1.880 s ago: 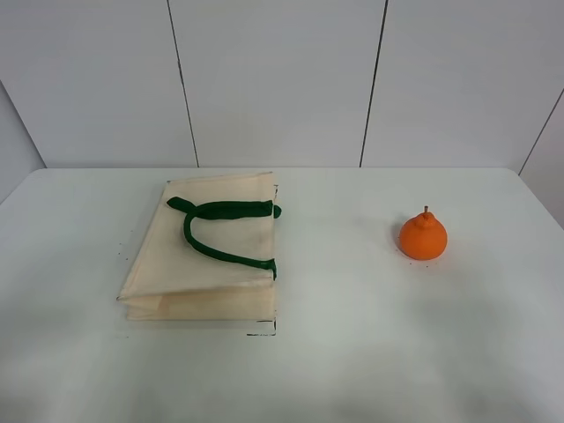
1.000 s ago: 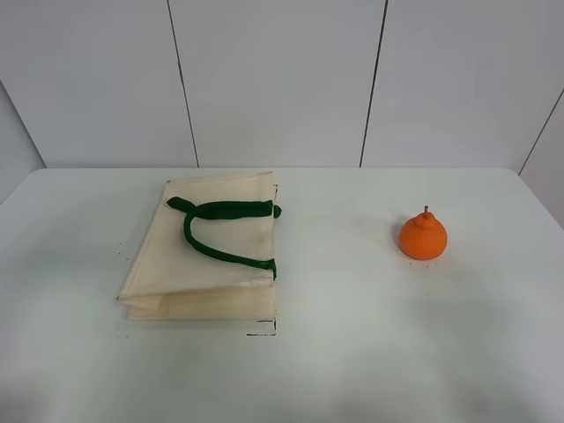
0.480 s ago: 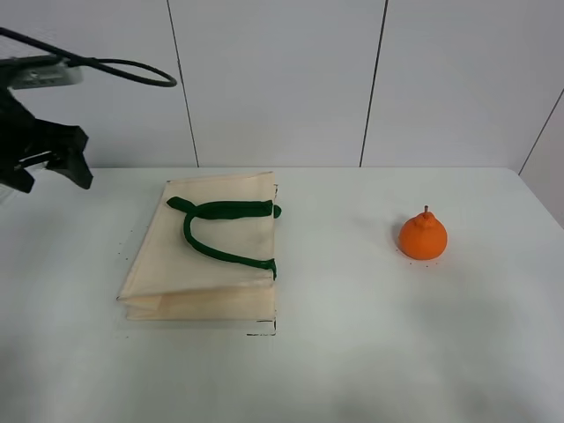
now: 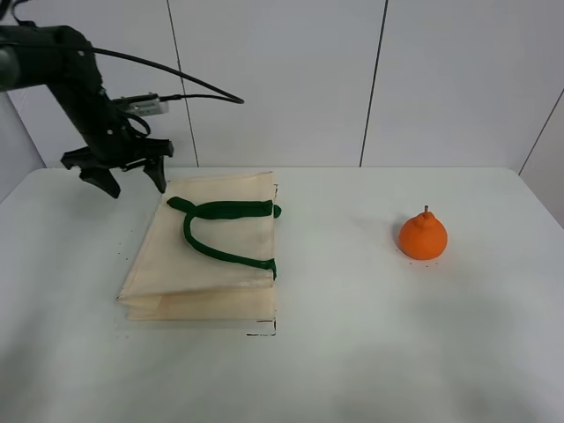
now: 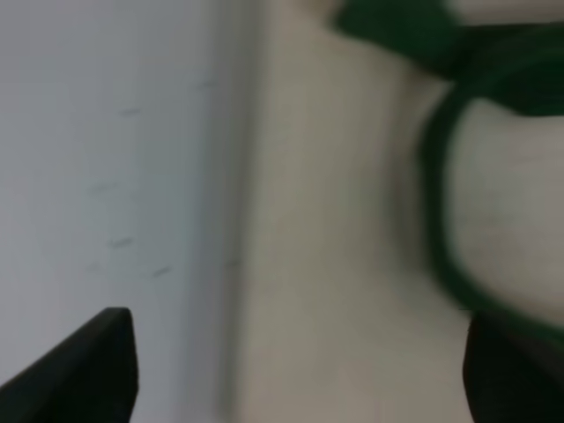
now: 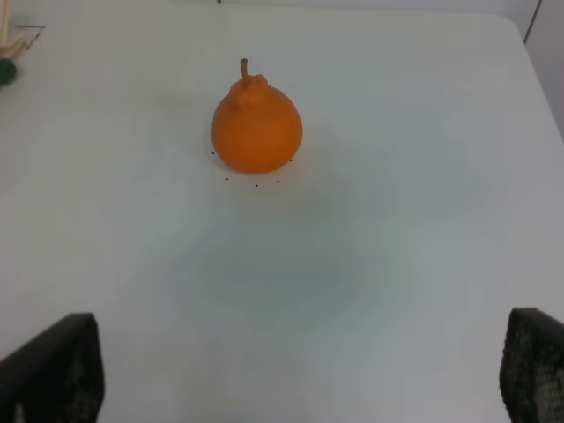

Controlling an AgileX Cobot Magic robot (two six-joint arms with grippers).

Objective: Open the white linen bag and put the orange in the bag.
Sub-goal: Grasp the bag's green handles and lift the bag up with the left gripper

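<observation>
I will next grab the green handle looped on top (image 4: 196, 241) of the bag with my left gripper, because the bag's cloth (image 4: 189, 275) is lying flat on the tabletop.
The white linen bag (image 4: 207, 260) lies flat and closed on the left of the table, its green handles (image 4: 216, 231) resting on top. The orange (image 4: 423, 236) stands alone on the right, stem up. My left gripper (image 4: 137, 183) is open and empty, hovering just above the bag's far left corner. The left wrist view is blurred; it shows the bag cloth (image 5: 335, 264) and a green handle (image 5: 439, 220) between my open fingertips (image 5: 79, 370). My right gripper (image 6: 295, 374) is open and empty, well short of the orange (image 6: 256, 128). It is out of the exterior view.
The white table (image 4: 352, 352) has a wall of pale panels (image 4: 282, 79) behind it. The left arm's cable (image 4: 189, 84) loops in the air above the bag's far side. A corner of the bag shows at the edge of the right wrist view (image 6: 7, 44).
My left arm has come in from the left edge and moved right and down, to the bag's far left corner. The bag and the orange have not moved.
</observation>
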